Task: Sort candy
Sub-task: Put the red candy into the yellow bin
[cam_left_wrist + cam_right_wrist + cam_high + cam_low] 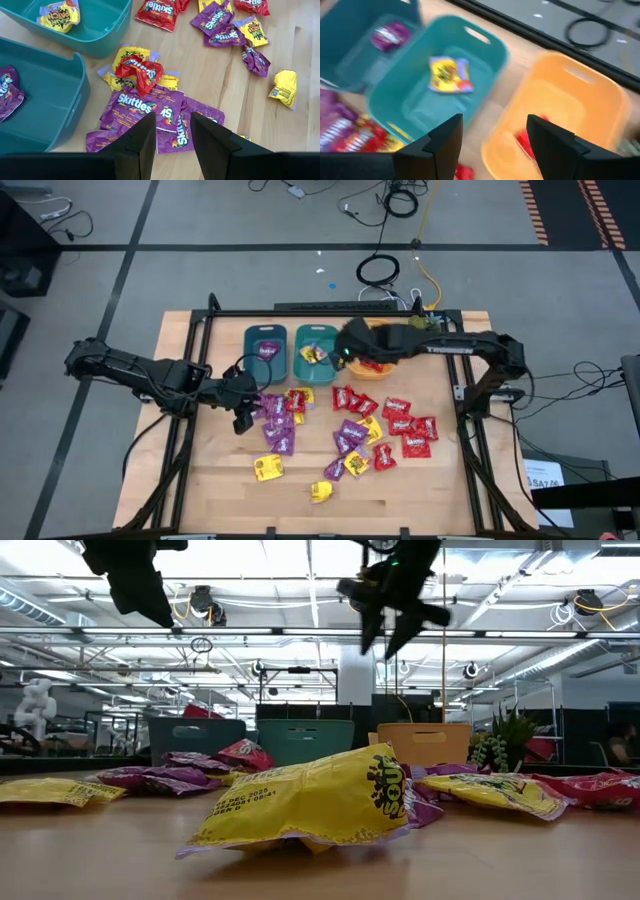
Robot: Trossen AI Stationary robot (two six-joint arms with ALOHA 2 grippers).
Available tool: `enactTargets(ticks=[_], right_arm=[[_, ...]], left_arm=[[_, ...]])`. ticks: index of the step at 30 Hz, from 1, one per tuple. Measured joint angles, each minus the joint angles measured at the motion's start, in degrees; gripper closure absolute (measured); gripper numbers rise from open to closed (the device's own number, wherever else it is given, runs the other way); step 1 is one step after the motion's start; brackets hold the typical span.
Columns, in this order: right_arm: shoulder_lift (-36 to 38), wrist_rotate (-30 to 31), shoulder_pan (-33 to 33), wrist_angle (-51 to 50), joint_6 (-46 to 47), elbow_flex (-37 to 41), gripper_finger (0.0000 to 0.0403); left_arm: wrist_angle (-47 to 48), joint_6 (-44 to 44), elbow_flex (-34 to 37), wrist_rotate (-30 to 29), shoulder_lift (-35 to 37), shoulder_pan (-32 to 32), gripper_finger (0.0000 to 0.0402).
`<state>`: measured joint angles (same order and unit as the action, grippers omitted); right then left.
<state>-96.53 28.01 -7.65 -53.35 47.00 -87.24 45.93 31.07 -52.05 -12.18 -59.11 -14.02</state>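
The red packets on the table should go into the orange bin to sort the red candy, so my right gripper needs to grab another red packet next.
Many small candy packets lie flat on the wooden table: purple ones (278,425) (150,107), red ones (410,425), yellow ones (268,469) (310,802). My left gripper (243,408) (172,134) hovers part open high above the purple packets beside the left teal bin, touching nothing. My right gripper (345,348) (495,135) (395,615) is open and empty, high over the gap between the middle teal bin and the orange bin. A purple packet (390,36) lies in the left teal bin, a yellow one (447,75) in the middle bin, and red ones (527,142) in the orange bin.
Three bins stand in a row at the table's far side: left teal bin (265,352), middle teal bin (315,352), orange bin (385,370). A small green plant (505,745) stands at the far right. Bare wood lies along the near edge and near the left edge.
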Motion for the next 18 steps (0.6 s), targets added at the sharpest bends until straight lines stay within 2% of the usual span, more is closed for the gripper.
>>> enactTargets(ticks=[3, 9, 13, 18], right_arm=[[3.18, 3.18, 3.18, -3.99, 6.47, 3.56, 0.0192], [12.0, 3.13, 9.29, -5.25, 22.88, 17.51, 0.0193], [19.02, 0.25, 13.15, -3.73, 34.22, 27.29, 0.0193], [24.86, -1.99, 17.65, -0.58, 39.29, 35.6, 0.0193]], left_arm=[[0.0, 0.0, 0.0, -0.03, 0.0, 0.0, 0.0272], [0.0, 0.0, 0.0, -0.07, 0.01, 0.0, 0.0272], [0.0, 0.0, 0.0, -0.07, 0.0, 0.0, 0.0272], [-0.02, 0.0, 0.0, -0.09, 0.0, 0.0, 0.0272]])
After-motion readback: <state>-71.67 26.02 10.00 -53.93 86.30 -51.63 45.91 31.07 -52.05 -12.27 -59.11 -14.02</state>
